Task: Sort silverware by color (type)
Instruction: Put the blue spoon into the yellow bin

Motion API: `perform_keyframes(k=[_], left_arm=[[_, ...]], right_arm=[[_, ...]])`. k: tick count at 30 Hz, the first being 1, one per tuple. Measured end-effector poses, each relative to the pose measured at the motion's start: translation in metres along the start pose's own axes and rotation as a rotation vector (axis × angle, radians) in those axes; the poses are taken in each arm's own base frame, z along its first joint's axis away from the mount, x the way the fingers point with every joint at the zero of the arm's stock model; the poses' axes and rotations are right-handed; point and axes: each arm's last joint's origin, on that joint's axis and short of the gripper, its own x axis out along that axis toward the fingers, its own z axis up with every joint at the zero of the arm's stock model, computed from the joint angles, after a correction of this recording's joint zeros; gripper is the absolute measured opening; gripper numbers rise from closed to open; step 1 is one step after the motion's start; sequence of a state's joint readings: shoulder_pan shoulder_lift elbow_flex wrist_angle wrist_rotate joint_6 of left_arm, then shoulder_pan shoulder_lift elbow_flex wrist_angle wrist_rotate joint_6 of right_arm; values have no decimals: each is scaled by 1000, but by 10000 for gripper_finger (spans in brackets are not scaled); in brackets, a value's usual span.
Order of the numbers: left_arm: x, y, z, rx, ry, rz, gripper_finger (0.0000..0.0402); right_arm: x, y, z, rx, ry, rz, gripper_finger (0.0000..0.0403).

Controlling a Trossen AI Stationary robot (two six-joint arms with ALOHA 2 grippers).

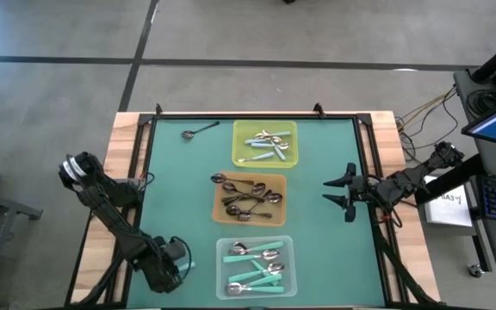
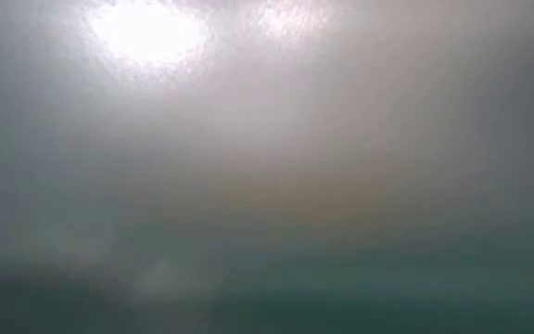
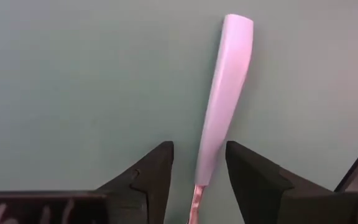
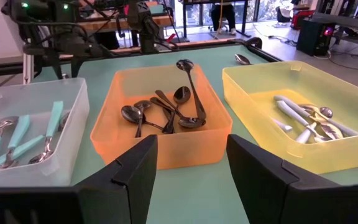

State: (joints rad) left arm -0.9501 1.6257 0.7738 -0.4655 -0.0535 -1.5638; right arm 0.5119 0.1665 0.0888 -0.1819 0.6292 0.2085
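My left gripper grabs the spoon by its pale handle beside the metal stem next, for the yellow tray.
A spoon with a pale plastic handle lies flat on the green mat near the table's front left. My left gripper points down over it, open, one finger on either side of the handle's lower end with a gap on both sides. In the high view this gripper is just left of the clear tray, which holds teal-handled spoons. The orange tray holds dark spoons, the yellow tray pale-handled ones. One dark spoon lies loose on the mat at the far left. My right gripper waits open at the right.
The three trays stand in a row down the middle of the mat, yellow farthest, clear nearest. A dark frame borders the mat. The right wrist view looks level across all three trays. The low view is a blur and shows nothing.
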Motion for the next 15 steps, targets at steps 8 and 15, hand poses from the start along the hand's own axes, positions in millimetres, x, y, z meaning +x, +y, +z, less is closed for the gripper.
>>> perform_keyframes(k=[8,15], left_arm=[[1,4,0,137,-6,32,60],[1,5,1,156,-22,37,16]], right_arm=[[0,0,0,0,0,0,185],[0,0,0,0,0,0,185]])
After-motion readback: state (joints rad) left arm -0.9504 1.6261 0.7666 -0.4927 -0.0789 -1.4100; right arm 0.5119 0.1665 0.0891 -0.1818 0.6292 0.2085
